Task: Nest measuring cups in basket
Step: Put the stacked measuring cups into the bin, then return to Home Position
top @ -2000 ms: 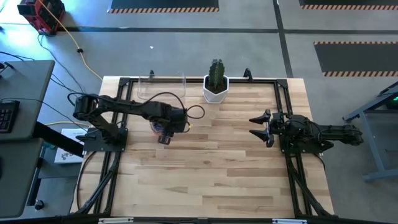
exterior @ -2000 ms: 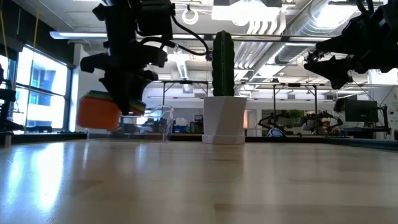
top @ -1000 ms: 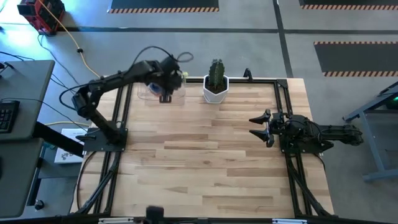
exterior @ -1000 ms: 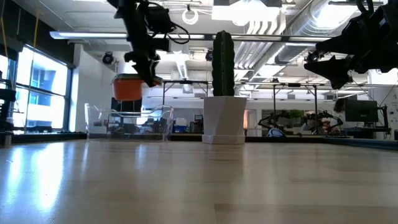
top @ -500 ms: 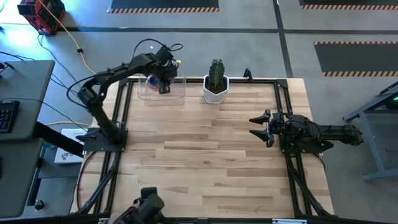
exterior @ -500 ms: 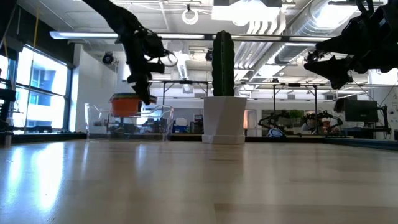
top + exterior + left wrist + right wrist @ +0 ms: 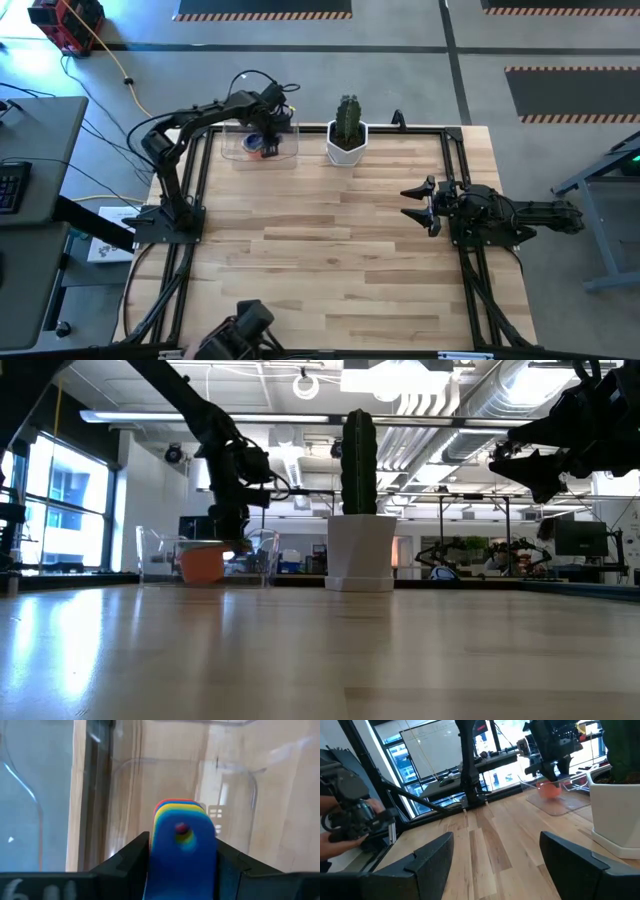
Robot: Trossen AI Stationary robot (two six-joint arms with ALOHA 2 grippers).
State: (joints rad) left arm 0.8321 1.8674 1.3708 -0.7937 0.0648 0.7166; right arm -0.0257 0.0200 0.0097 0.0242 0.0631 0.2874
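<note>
My left gripper opens now, since the nested cups hang low inside the sides of the clear basket [image 7: 233,157].
The measuring cups [image 7: 183,827] are a nested stack with a blue handle on top and yellow, red and other edges below; the orange cup [image 7: 203,564] is outermost. My left gripper [image 7: 182,854] is shut on the stack and stands inside the clear basket [image 7: 233,157] at the table's far left. In the low view the orange cup sits low in the basket [image 7: 160,560]; whether it touches the floor I cannot tell. My right gripper [image 7: 414,203] waits open at the table's right side, touching nothing. My left gripper pinches the stacked handles [image 7: 183,845] between its two fingers [image 7: 131,859], one on each long side edge. The fingers come from above, pointing steeply down. The nested cups hang below them, down within the basket's walls.
A white pot with a green cactus [image 7: 347,135] stands just right of the basket at the far edge. A person's hand with a dark device [image 7: 350,822] shows at the near edge; the same device [image 7: 240,330] appears in the high view. The table's middle is bare wood.
My left gripper has gone down and toward the far edge, carrying the nested cups from above the basket's rim into it. The stack now sits low between the basket's walls. At the near edge the dark device has come further into view.
</note>
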